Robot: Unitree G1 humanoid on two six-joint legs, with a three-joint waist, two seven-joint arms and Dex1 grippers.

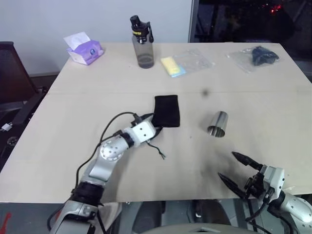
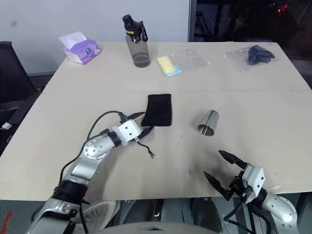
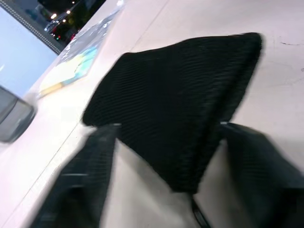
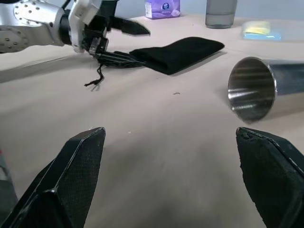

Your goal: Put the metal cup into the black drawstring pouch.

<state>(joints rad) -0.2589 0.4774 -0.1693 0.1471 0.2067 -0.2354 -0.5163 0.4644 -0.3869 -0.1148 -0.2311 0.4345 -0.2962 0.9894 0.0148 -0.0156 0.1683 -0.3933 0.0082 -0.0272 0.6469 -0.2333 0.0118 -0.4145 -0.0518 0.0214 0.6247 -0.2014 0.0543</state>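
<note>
The left gripper grabs the pouch's corner at its cord next, narrow enough for the fingers, because the pouch spreads wide and flat.
The black drawstring pouch (image 1: 167,110) lies flat at the table's middle, and its thin cord (image 1: 157,150) trails toward me. My left gripper (image 1: 154,122) is at the pouch's near end. It is open, with one finger (image 3: 76,185) on each side of the fabric (image 3: 175,95). To the right of the pouch, the metal cup (image 1: 218,124) lies on its side with its open mouth (image 4: 247,92) facing me. My right gripper (image 1: 236,168) hovers open near the table's front edge, short of the cup, with nothing between its fingers.
Along the table's far side stand a smoky water bottle (image 1: 142,43), a purple tissue pack (image 1: 84,49), a yellow item in clear plastic (image 1: 181,63) and a dark item in a clear bag (image 1: 256,56). A dark chair (image 1: 12,73) stands off the table's left edge.
</note>
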